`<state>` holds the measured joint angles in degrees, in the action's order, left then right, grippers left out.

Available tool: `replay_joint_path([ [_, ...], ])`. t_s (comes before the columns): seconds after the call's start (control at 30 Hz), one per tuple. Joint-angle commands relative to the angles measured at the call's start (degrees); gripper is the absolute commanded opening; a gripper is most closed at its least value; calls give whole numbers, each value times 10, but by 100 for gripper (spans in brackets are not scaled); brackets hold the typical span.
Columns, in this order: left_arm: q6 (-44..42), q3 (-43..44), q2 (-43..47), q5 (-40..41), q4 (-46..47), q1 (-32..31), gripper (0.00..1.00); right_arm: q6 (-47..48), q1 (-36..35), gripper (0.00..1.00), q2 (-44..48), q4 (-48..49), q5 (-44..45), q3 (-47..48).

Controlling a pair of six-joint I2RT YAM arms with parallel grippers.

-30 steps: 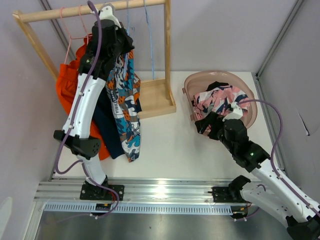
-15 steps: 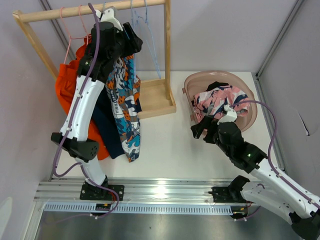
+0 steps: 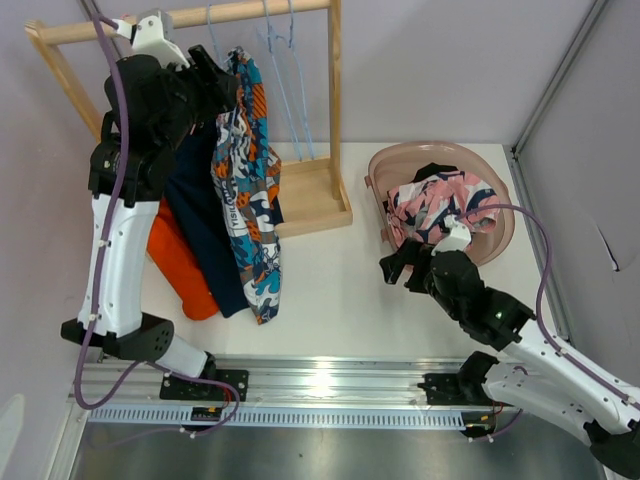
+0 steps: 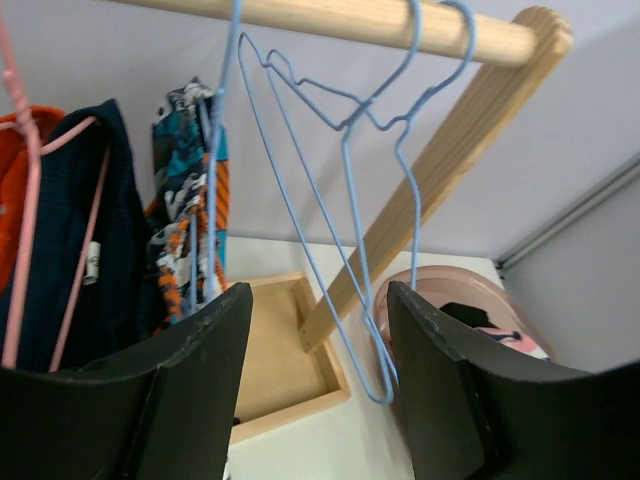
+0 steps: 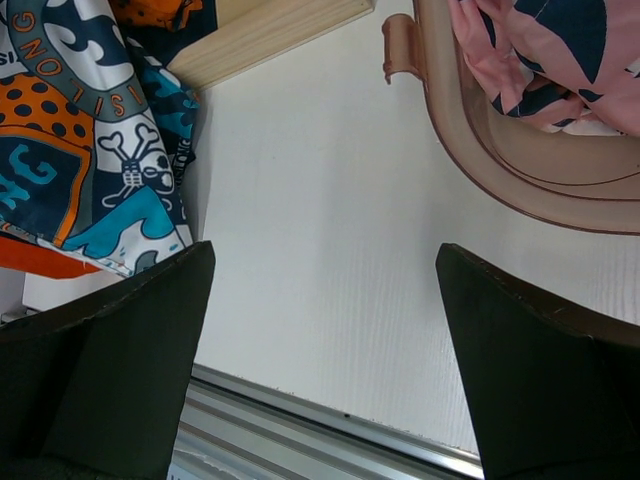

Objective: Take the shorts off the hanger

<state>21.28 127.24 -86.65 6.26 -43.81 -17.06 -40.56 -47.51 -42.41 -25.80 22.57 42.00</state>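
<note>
Next, my left gripper grabs the printed shorts' blue hanger by its bare near side wire (image 4: 212,194), which leaves the shorts free to remove.
Three shorts hang on the wooden rack: teal-orange-white print shorts (image 3: 245,180) (image 4: 188,200) (image 5: 80,130), navy shorts (image 3: 200,215) (image 4: 95,250) on a pink hanger, and orange shorts (image 3: 180,265) (image 4: 14,190). Two empty blue wire hangers (image 3: 285,80) (image 4: 350,200) hang on the rod to their right. My left gripper (image 3: 218,78) (image 4: 320,330) is open, high up beside the printed shorts, holding nothing. Pink floral shorts (image 3: 440,195) (image 5: 560,60) and black shorts (image 3: 432,172) lie in the pink basin (image 3: 500,225) (image 5: 470,150). My right gripper (image 3: 398,262) (image 5: 320,300) is open over the white table, left of the basin.
The rack's wooden base tray (image 3: 310,195) (image 4: 275,360) (image 5: 270,35) stands on the table behind the hanging shorts. Its right upright (image 3: 335,90) (image 4: 450,170) rises next to the blue hangers. A metal rail (image 3: 320,385) runs along the near edge.
My left gripper has opened and its arm has swung left and up along the rod. The printed shorts now hang uncovered. My right gripper has drawn back from the basin toward the table.
</note>
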Motion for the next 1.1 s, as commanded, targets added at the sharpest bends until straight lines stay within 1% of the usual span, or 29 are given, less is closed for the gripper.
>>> replay_joint_path([
  [0.0, -24, -34, -11, 15, 3, 15, 62, -11, -7, 99, 16, -9, 26, 4],
  [0.17, -23, -54, -28, 15, 15, 33, 61, -8, -7, 99, 22, -21, 31, 7],
  [0.53, -28, -13, -98, 16, 16, 49, 58, -8, -7, 99, 31, -29, 40, 1],
  [0.57, -28, -9, -104, 16, 15, 49, 47, -8, -7, 99, 31, -28, 41, 0],
  [0.63, -26, -1, -108, 18, 14, 51, 28, -8, -7, 100, 31, -27, 42, -3],
  [0.67, -25, 2, -112, 19, 13, 51, 12, -7, -7, 99, 30, -23, 42, -4],
  [0.73, -23, 6, -110, 25, 13, 51, 1, -7, -7, 99, 28, -21, 41, -9],
  [0.87, -27, 16, -101, 29, 12, 51, 0, -8, -8, 99, 22, -9, 34, -15],
  [0.93, -30, 58, -107, 19, -1, 51, 0, -2, -8, 99, 19, -3, 30, -14],
  [0.97, -30, 90, -111, 12, -22, 51, 0, 2, -9, 99, 17, 4, 25, -10],
  [1.03, -25, 124, -120, -10, -45, 51, 0, 18, -12, 99, 11, 25, 11, 6],
  [1.07, -22, 162, -120, -15, -57, 51, 0, 41, -14, 99, 8, 36, 1, 14],
])
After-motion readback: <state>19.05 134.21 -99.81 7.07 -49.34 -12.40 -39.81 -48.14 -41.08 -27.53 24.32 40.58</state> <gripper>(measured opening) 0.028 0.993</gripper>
